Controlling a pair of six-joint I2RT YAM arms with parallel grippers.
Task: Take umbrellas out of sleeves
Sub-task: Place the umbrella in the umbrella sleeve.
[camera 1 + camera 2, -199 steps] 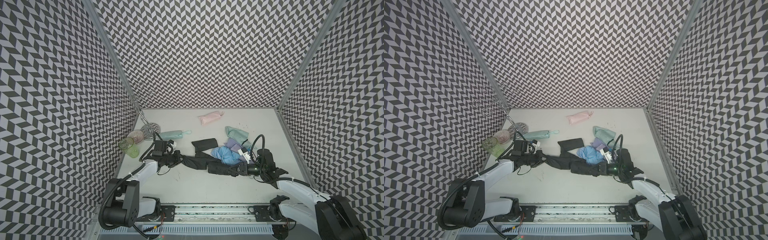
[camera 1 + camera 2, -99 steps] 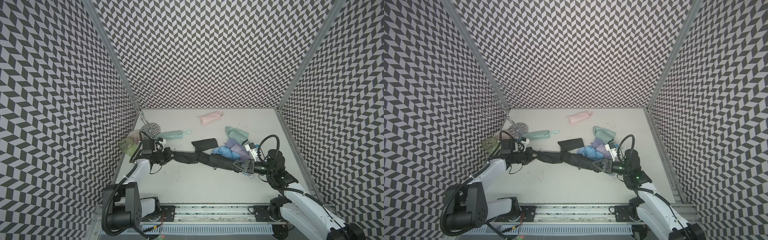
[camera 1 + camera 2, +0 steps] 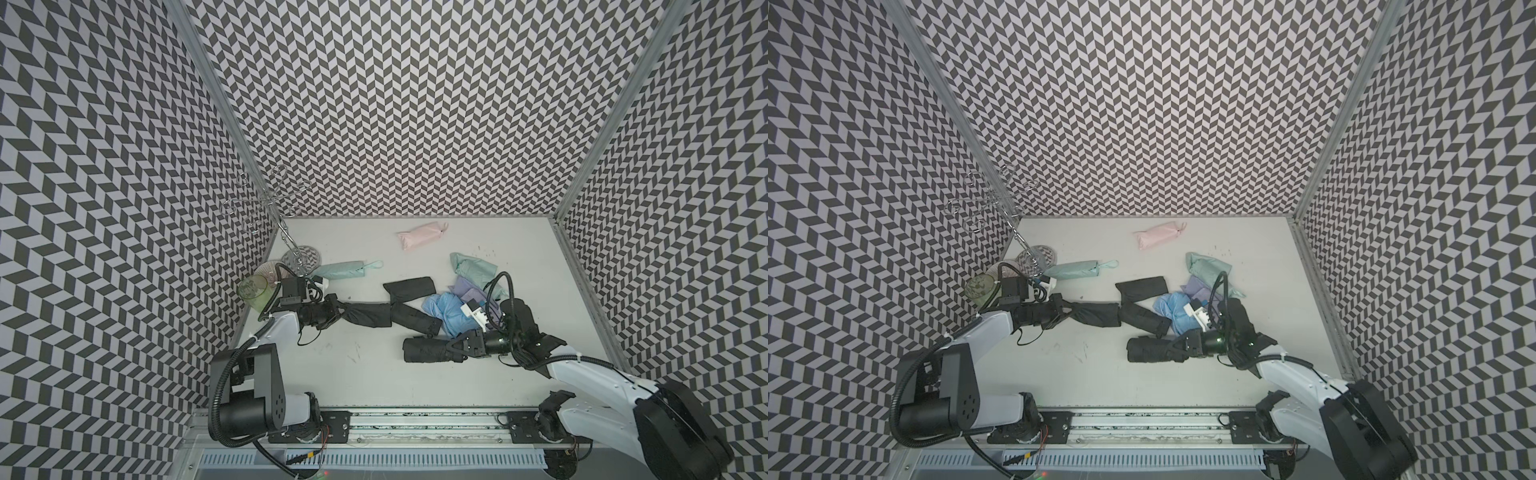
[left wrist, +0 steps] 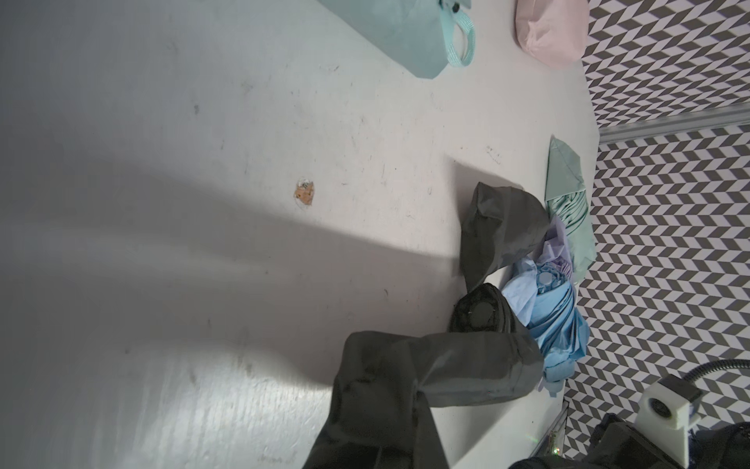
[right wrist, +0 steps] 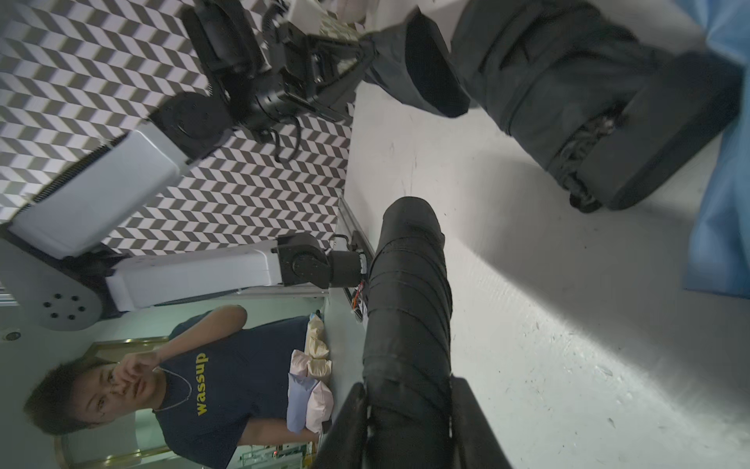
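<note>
I must lower the hovering black umbrella before my right gripper releases it.
My right gripper (image 3: 451,352) is shut on a bare black umbrella (image 3: 424,350), which lies out of its sleeve near the table's front middle. The right wrist view shows both fingers clamping its pleated body (image 5: 406,304). My left gripper (image 3: 338,311) is shut on one end of the limp, empty black sleeve (image 3: 370,318), whose open mouth (image 5: 426,69) faces right. A second black umbrella (image 3: 415,325) lies by that mouth. Behind it are a flat black sleeve (image 3: 409,287) and light blue (image 3: 442,309), lavender (image 3: 469,291) and mint (image 3: 473,266) umbrellas. A pink (image 3: 419,235) and a mint umbrella (image 3: 343,270) are sleeved.
A clear green glass (image 3: 253,291) stands at the left edge right behind my left arm, beside a wire rack (image 3: 286,241) and round glass dishes (image 3: 305,257). Patterned walls close three sides. A rail (image 3: 415,428) runs along the front, with a person beyond it.
The black umbrella has come free of the sleeve that was stretched between the grippers. My right gripper has carried it forward and left; the sleeve now hangs slack from my left gripper.
</note>
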